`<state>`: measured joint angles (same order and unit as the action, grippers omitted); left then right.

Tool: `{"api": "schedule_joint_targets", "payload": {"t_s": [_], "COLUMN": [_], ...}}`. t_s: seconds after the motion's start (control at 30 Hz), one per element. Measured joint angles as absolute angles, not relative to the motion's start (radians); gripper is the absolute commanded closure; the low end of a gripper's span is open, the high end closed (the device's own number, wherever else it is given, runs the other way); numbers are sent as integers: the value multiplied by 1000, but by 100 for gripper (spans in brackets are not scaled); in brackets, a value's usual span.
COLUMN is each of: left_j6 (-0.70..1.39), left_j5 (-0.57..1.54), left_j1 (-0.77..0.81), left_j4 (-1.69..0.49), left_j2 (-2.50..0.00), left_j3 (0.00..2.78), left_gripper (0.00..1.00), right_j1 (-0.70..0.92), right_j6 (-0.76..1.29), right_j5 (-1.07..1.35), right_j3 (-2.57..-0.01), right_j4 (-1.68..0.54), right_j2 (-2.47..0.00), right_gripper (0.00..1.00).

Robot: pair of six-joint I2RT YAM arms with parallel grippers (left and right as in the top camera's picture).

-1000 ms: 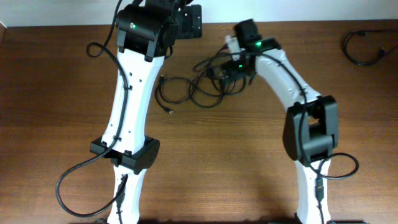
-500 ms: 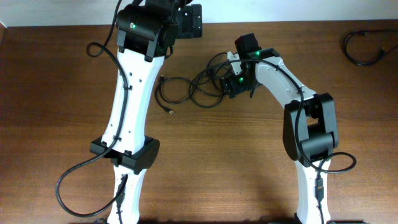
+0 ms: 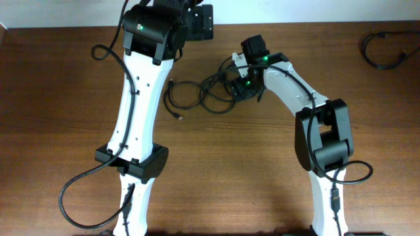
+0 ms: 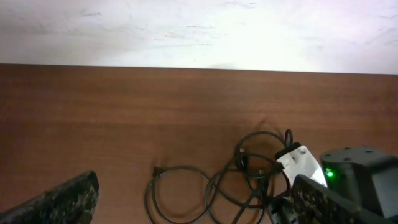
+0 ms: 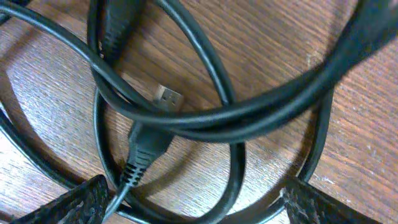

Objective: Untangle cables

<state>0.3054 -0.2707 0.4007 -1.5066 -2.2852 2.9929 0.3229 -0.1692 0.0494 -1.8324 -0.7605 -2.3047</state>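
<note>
My right gripper can close, because that piece runs between its fingers. Closing now would hold the curved piece of cable [image 5: 219,207] beside the USB plug.
The cables [image 3: 203,92] lie as a tangle of thin black loops on the wooden table, right of the left arm. One small plug [image 3: 179,118] points toward the front. My right gripper [image 3: 240,85] is low over the tangle's right side. In the right wrist view it is open [image 5: 199,210], its fingertips [image 5: 81,205] straddling several crossing strands, with a USB plug [image 5: 166,96] just ahead. My left gripper [image 4: 196,214] hangs open and high above the cables [image 4: 217,193], touching nothing.
A separate black cord [image 3: 384,49] lies at the table's far right corner. The white wall [image 4: 199,31] runs along the table's back edge. Thick arm wiring [image 3: 85,190] loops beside the left base.
My right gripper has shifted left and come down onto the right side of the tangle, its jaws narrowing slightly. The left arm has stayed still.
</note>
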Motion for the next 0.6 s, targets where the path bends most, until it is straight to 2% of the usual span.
{"api": "schedule_joint_targets", "payload": {"t_s": [0.07, 0.1, 0.13, 0.43, 0.6], "left_j6": [305, 305, 305, 305, 305], "left_j5": [-271, -271, -271, -271, -270], "left_j1": [401, 401, 401, 401, 401], "left_j4": [-1507, -1507, -1507, -1511, -1511], "left_j2": [-2285, -2285, -2285, -2285, -2285], "left_j3": [2993, 2993, 2993, 2993, 2993], "left_gripper": [1, 1, 1, 1, 1], "right_j1": [325, 325, 325, 323, 323], "right_j6": [-171, -175, -173, -175, -153], "right_j5": [41, 38, 36, -6, -82], "right_j3": [-1832, -1832, -1832, -1845, -2038], "right_j4": [-763, -765, -768, -804, -971], "right_j2": [-2305, -2305, -2305, -2303, -2212], "right_gripper": [36, 93, 96, 96, 96]}}
